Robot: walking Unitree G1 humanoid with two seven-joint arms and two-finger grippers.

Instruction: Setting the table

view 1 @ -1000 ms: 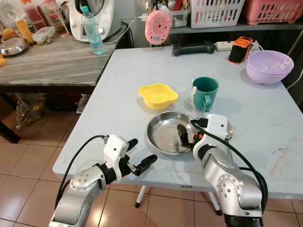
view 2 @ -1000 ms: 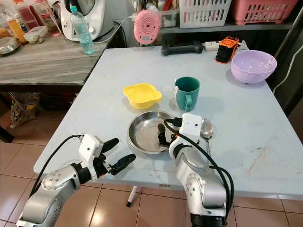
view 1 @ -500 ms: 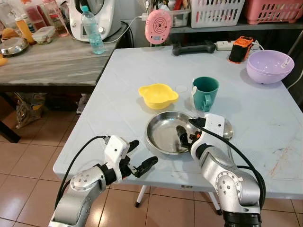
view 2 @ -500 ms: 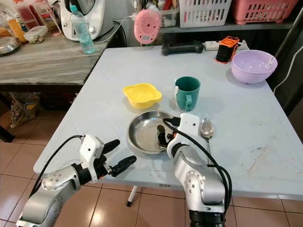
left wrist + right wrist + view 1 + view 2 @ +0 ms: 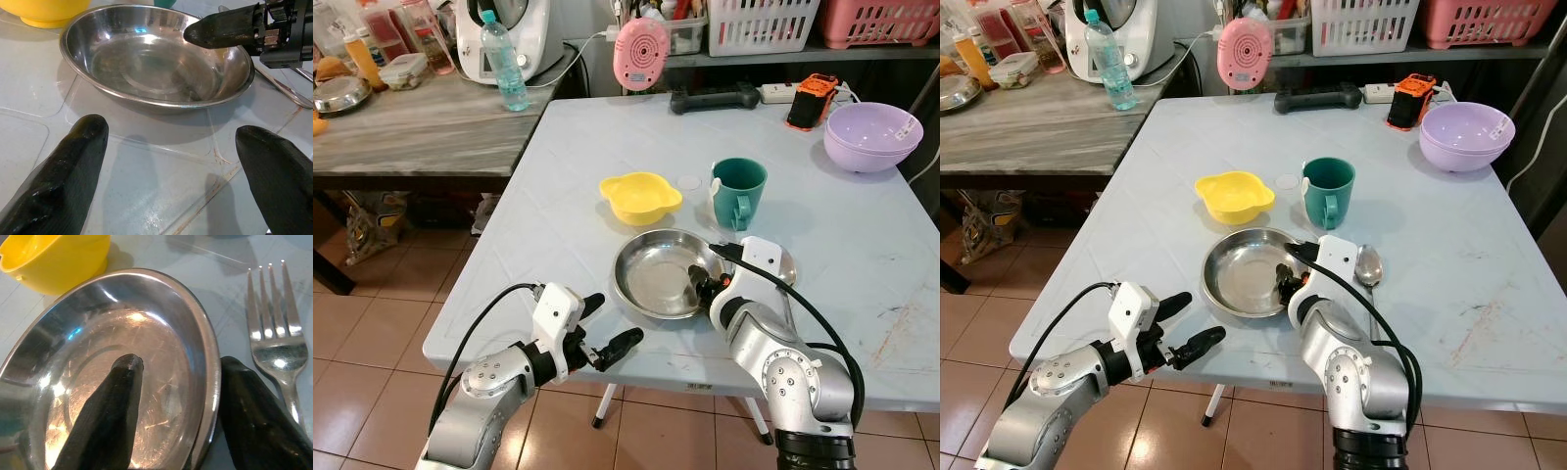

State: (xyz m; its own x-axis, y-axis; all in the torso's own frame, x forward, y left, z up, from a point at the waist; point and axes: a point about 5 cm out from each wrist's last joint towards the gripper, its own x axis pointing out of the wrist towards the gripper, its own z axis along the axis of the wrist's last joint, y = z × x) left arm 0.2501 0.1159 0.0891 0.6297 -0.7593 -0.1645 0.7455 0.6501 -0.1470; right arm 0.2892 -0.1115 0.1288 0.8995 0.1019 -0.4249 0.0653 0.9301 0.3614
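My right gripper grabs the steel plate by its thin raised rim (image 5: 213, 377) beside the fork (image 5: 274, 318) next, since the plate spreads wider than my fingers reach.
A round steel plate (image 5: 656, 274) lies near the front of the pale table (image 5: 558, 225). My right gripper (image 5: 707, 286) is open astride the plate's right rim (image 5: 211, 382), one black finger (image 5: 107, 416) inside the dish and the other outside it. A fork (image 5: 274, 318) and a spoon (image 5: 1368, 264) lie just right of the plate. Behind it stand a yellow bowl (image 5: 640, 196) and a green mug (image 5: 737, 191). My left gripper (image 5: 612, 318) hangs open off the table's front edge, pointing at the plate (image 5: 146, 63) with nothing between its fingers.
Stacked purple bowls (image 5: 867, 137) sit at the back right. An orange device (image 5: 803, 103), a black handle-shaped object (image 5: 713, 98) and a pink round gadget (image 5: 639, 54) line the back edge. A wooden counter (image 5: 411, 127) with a water bottle (image 5: 504, 64) adjoins on the left.
My right gripper has sunk slightly and is closing on the plate's right rim. The left gripper has sunk slightly by the table's front edge. The plate has barely shifted.
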